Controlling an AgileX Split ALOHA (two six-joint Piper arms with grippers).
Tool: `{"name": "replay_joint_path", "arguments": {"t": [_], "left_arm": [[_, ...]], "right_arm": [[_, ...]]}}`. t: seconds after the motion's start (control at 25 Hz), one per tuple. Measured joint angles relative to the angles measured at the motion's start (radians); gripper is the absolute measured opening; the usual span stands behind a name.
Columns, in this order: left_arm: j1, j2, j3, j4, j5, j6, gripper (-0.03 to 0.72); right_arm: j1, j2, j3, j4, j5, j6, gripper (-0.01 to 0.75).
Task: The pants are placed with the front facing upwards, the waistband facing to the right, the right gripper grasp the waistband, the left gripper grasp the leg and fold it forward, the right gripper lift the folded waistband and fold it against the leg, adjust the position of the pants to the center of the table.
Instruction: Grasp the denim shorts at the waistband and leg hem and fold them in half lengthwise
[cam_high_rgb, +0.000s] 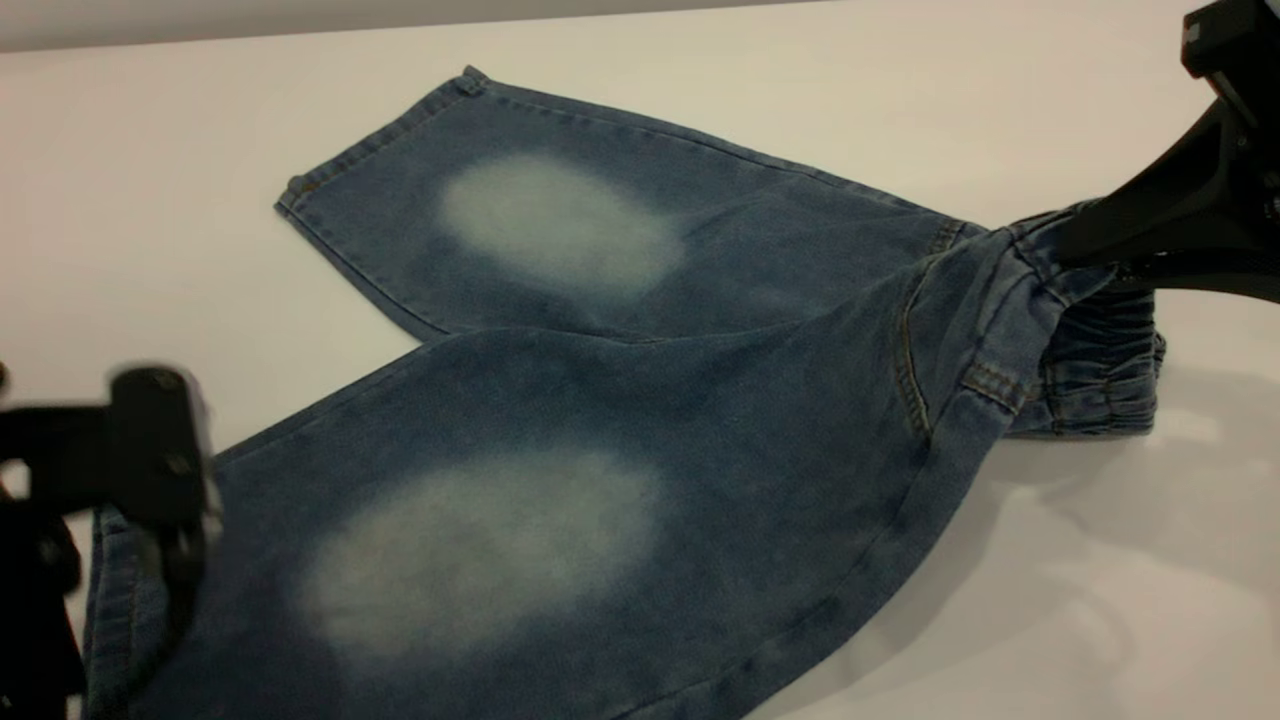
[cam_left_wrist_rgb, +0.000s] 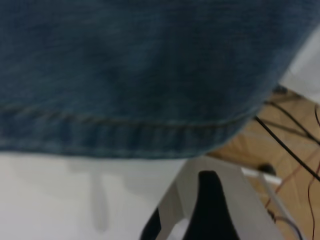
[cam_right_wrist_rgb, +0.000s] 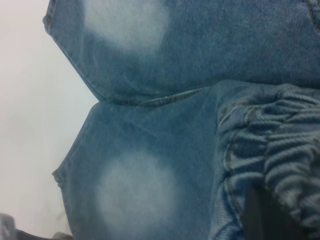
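The pants' near leg lies spread flat and sticks out past the table's edge, so my left gripper should next grab the pants by the near leg's hem corner (cam_left_wrist_rgb: 216, 139).
The pants (cam_high_rgb: 600, 450) lie front up across the table (cam_high_rgb: 150, 200), with a pale oval patch on each leg. The ruched waistband (cam_high_rgb: 1100, 370) points right. My right gripper (cam_high_rgb: 1085, 262) is shut on the waistband's upper edge and holds it raised off the table, so the cloth slopes up toward it. In the right wrist view its dark finger (cam_right_wrist_rgb: 265, 215) is sunk in the gathered waistband (cam_right_wrist_rgb: 280, 130). My left gripper (cam_high_rgb: 160, 480) hovers at the near leg's hem at the lower left. In the left wrist view the hem (cam_left_wrist_rgb: 125, 135) runs just beyond the gripper (cam_left_wrist_rgb: 210, 185).
The far leg (cam_high_rgb: 540, 220) lies flat, its hem toward the back left. Bare white table surrounds the pants at the back, left and front right. The left wrist view shows the table's edge, with wooden floor and cables (cam_left_wrist_rgb: 290, 145) beyond it.
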Motion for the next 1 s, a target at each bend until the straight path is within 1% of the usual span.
{"name": "replay_joint_path", "arguments": {"t": [0.12, 0.32, 0.48, 0.56, 0.64, 0.76, 0.88, 1.0], "left_arm": [[-0.028, 0.062, 0.000, 0.000, -0.057, -0.033, 0.464], [-0.036, 0.150, 0.000, 0.000, -0.172, -0.067, 0.464], [-0.036, 0.185, -0.002, 0.001, -0.189, -0.074, 0.460], [-0.036, 0.191, -0.006, 0.001, -0.193, -0.077, 0.444], [-0.036, 0.195, -0.009, 0.002, -0.195, -0.082, 0.402], [-0.036, 0.198, -0.011, 0.021, -0.208, -0.102, 0.269], [-0.035, 0.200, -0.012, 0.033, -0.222, -0.109, 0.156], [-0.035, 0.200, -0.012, 0.033, -0.226, -0.109, 0.130]], "right_arm": [[0.000, 0.000, 0.000, 0.001, 0.004, -0.013, 0.063], [0.000, 0.000, 0.000, 0.002, 0.019, -0.019, 0.063], [0.000, 0.000, 0.000, 0.002, 0.028, -0.020, 0.063], [0.000, 0.000, 0.000, 0.002, 0.032, -0.020, 0.063], [0.000, 0.000, 0.000, 0.002, 0.033, -0.020, 0.063], [0.000, 0.000, 0.000, 0.002, 0.033, -0.021, 0.063], [0.000, 0.000, 0.000, 0.002, 0.033, -0.024, 0.063], [0.000, 0.000, 0.000, 0.002, 0.034, -0.027, 0.063]]}}
